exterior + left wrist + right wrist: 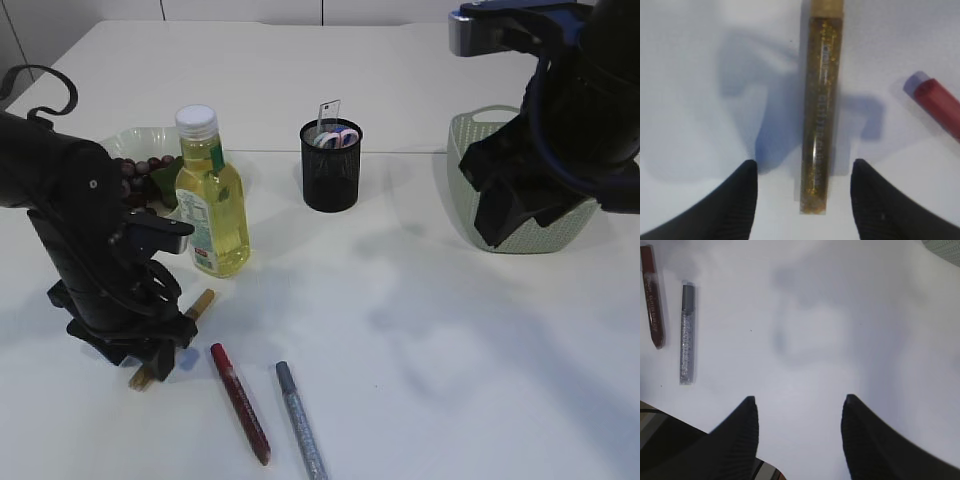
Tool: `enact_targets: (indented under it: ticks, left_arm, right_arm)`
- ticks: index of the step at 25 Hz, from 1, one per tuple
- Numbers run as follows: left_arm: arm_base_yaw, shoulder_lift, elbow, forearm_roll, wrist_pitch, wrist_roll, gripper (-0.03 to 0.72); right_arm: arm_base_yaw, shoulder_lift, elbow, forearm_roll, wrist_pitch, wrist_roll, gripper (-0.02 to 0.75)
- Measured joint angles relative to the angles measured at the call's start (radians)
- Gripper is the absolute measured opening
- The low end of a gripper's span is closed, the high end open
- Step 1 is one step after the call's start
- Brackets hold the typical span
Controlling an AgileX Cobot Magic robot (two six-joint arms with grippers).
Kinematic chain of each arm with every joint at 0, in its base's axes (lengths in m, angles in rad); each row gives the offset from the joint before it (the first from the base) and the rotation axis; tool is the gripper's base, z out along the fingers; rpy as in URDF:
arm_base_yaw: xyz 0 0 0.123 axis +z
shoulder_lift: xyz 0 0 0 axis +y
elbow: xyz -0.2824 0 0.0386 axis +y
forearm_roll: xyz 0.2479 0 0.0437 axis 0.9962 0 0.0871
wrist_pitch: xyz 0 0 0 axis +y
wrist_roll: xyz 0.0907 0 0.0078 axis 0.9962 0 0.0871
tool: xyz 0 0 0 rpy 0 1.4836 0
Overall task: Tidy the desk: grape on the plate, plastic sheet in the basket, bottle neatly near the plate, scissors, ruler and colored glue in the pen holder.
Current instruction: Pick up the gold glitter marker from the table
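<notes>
The robot will next put the gold glue tube in the pen holder, so its left gripper will pick up the tube near the end [814,195] opposite its cap.
A gold glitter glue tube [821,110] lies flat on the white table. My left gripper [804,162] hangs low over its near end, open, one finger on each side and not touching it. A red glue tube [240,402] and a silver one [301,420] lie just to the right. The yellow bottle [212,195] stands upright beside the plate [128,136], which holds dark grapes [140,170]. Scissors [338,138] and a ruler [328,110] stand in the black mesh pen holder [331,175]. My right gripper [798,397] is open and empty, raised in front of the basket [463,150]. The plastic sheet is out of view.
In the right wrist view the red glue [652,295] and the silver glue [687,332] lie at the far left, with a corner of the basket [945,250] at the top right. The red tube's end [940,107] lies close to the right of my left gripper.
</notes>
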Motion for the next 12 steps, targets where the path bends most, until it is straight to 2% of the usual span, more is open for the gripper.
enact_targets:
  ticks: [6,12]
  left_arm:
    - [0.0,0.017,0.0,0.006,-0.006,-0.002,0.417]
    - [0.0,0.017,0.0,0.012,-0.01,-0.002,0.275]
  right_arm:
    - [0.0,0.0,0.0,-0.008,0.0,0.0,0.423]
    - [0.0,0.0,0.0,-0.008,0.0,0.0,0.423]
